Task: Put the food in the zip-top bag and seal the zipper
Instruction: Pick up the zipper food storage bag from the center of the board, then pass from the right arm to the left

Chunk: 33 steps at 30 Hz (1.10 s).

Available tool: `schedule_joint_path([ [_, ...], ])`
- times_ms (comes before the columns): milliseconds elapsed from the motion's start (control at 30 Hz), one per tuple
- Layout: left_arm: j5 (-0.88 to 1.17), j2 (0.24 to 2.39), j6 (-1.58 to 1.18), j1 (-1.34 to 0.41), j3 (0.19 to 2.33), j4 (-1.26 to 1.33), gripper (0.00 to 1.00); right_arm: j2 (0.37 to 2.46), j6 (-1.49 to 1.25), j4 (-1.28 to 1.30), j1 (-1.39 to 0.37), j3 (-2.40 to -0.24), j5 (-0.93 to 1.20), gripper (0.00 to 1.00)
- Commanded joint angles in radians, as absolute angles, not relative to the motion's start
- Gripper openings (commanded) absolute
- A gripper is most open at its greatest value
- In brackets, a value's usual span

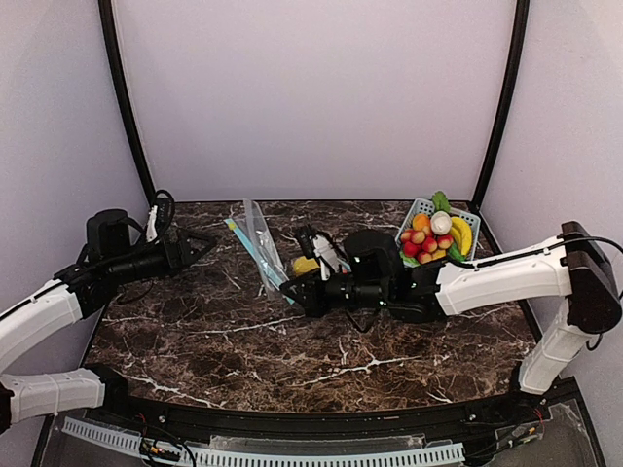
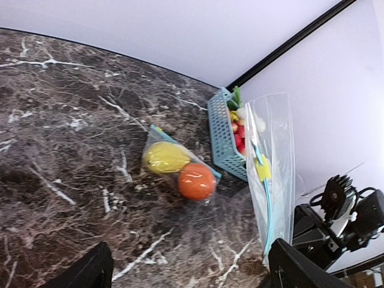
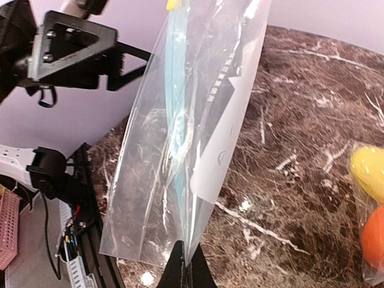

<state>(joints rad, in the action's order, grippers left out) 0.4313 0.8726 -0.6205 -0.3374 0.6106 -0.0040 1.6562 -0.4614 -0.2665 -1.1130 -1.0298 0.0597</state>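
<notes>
The left gripper reaches the zip-top bag next and grabs its yellow slider end (image 1: pixel 232 225) (image 2: pixel 263 167), which leaves the zipper beside it for my right gripper.
The clear zip-top bag (image 1: pixel 261 241) is held upright off the marble table (image 1: pixel 195 341), its blue zipper (image 2: pixel 267 207) and yellow slider (image 2: pixel 262 170) showing. My right gripper (image 3: pixel 189 268) is shut on the bag's (image 3: pixel 180 138) lower edge. A second bag lies on the table with a yellow oblong (image 2: pixel 164 157) and an orange-red ball (image 2: pixel 196 180) inside. The same two foods show at the right wrist view's right edge, yellow (image 3: pixel 369 174) above orange (image 3: pixel 375 237). My left gripper (image 1: pixel 200 248) hangs open left of the bag, holding nothing.
A light blue basket (image 1: pixel 417 210) at the back right holds more toy fruits and vegetables, among them a white piece (image 1: pixel 441 223) and a banana (image 1: pixel 461 233). In the left wrist view the basket (image 2: pixel 221 132) stands just behind the bag. Black frame posts rise at the back corners.
</notes>
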Motion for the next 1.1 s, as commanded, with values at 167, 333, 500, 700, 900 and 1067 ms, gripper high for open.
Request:
schedule_joint_path([
  [167, 0.657, 0.945, -0.851, -0.342, 0.596, 0.400, 0.92, 1.641, -0.438, -0.497, -1.120, -0.963, 0.175, 0.00],
  [333, 0.675, 0.997, -0.880, -0.342, 0.591, 0.437, 0.89, 1.635, -0.432, -0.512, -1.126, -0.956, 0.180, 0.00],
  [500, 0.685, 1.034, -0.904, -0.344, 0.590, 0.480, 0.63, 1.638, -0.419, -0.489, -1.130, -0.962, 0.174, 0.00],
  [700, 0.709, 1.061, -0.928, -0.345, 0.587, 0.526, 0.36, 1.650, -0.419, -0.461, -1.131, -0.971, 0.165, 0.00],
  [900, 0.735, 1.076, -0.940, -0.346, 0.594, 0.542, 0.35, 1.665, -0.414, -0.440, -1.132, -0.989, 0.158, 0.00],
  [1067, 0.741, 1.076, -0.949, -0.351, 0.600, 0.555, 0.47, 1.672, -0.407, -0.424, -1.133, -1.002, 0.152, 0.00],
])
